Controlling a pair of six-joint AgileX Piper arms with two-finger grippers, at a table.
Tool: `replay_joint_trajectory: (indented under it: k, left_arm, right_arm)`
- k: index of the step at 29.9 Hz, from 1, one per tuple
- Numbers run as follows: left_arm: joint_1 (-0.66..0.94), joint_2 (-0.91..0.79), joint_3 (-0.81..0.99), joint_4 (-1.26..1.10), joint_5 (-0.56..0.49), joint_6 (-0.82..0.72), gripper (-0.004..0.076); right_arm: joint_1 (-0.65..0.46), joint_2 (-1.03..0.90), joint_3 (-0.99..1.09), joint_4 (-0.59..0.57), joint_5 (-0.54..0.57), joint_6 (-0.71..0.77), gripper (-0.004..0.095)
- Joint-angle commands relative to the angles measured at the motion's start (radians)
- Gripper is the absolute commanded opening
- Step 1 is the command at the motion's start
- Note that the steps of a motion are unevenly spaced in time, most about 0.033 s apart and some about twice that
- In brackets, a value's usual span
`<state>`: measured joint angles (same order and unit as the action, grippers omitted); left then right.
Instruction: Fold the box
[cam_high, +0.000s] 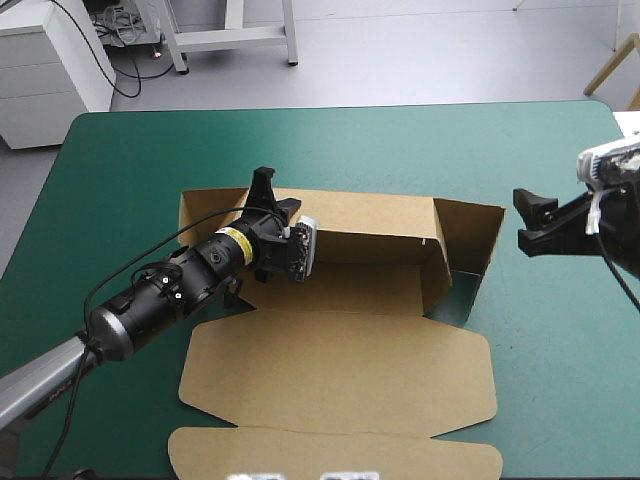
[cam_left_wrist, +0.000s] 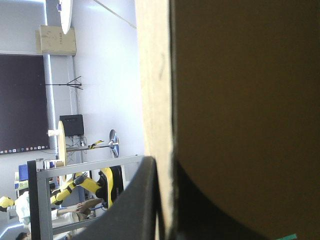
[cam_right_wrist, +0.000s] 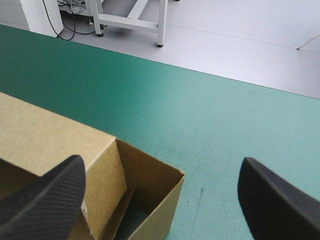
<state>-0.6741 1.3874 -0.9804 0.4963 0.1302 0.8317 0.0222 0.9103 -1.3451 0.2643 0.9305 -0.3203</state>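
Note:
Next, my right gripper pinches the box by the thin top edge of its end flap (cam_right_wrist: 151, 159), since the body of the box spreads far wider than my fingers.
The brown box (cam_high: 340, 300) lies mid-table with its long back wall (cam_high: 350, 215) raised and its right end flaps (cam_high: 465, 235) standing. Its lid (cam_high: 335, 375) lies flat toward the front edge. My left gripper (cam_high: 262, 190) is at the left part of the back wall's top edge. In the left wrist view the gripper (cam_left_wrist: 162, 165) is shut on the box, the board's edge (cam_left_wrist: 155, 75) running between the black fingers (cam_left_wrist: 132, 205). My right gripper (cam_high: 515, 215) hovers open just right of the box. Its fingers (cam_right_wrist: 45, 187) stand wide apart above the box's right corner (cam_right_wrist: 150, 175).
Teal-green cover (cam_high: 400, 150) runs from the box to the table's far edge and to the right edge (cam_high: 625, 330). The lid's tuck flap (cam_high: 330, 455) reaches close to the table's front edge.

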Motion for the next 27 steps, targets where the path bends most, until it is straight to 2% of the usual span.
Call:
replay_joint_trajectory:
  k: [1,15,27]
  left_arm:
    - [-0.014,0.003,0.002,-0.032,0.022,-0.013,-0.001]
    - [-0.014,0.003,0.002,-0.032,0.022,-0.013,-0.001]
    - [-0.014,0.003,0.002,-0.034,0.028,-0.023,-0.001]
  right_arm:
    - [-0.004,0.069,-0.106,0.016,-0.067,-0.014,0.0788]
    - [-0.004,0.526,-0.477,0.021,0.048,0.058,0.0787]
    - [-0.004,0.793,-0.543,0.035,0.072,0.087,0.0783]
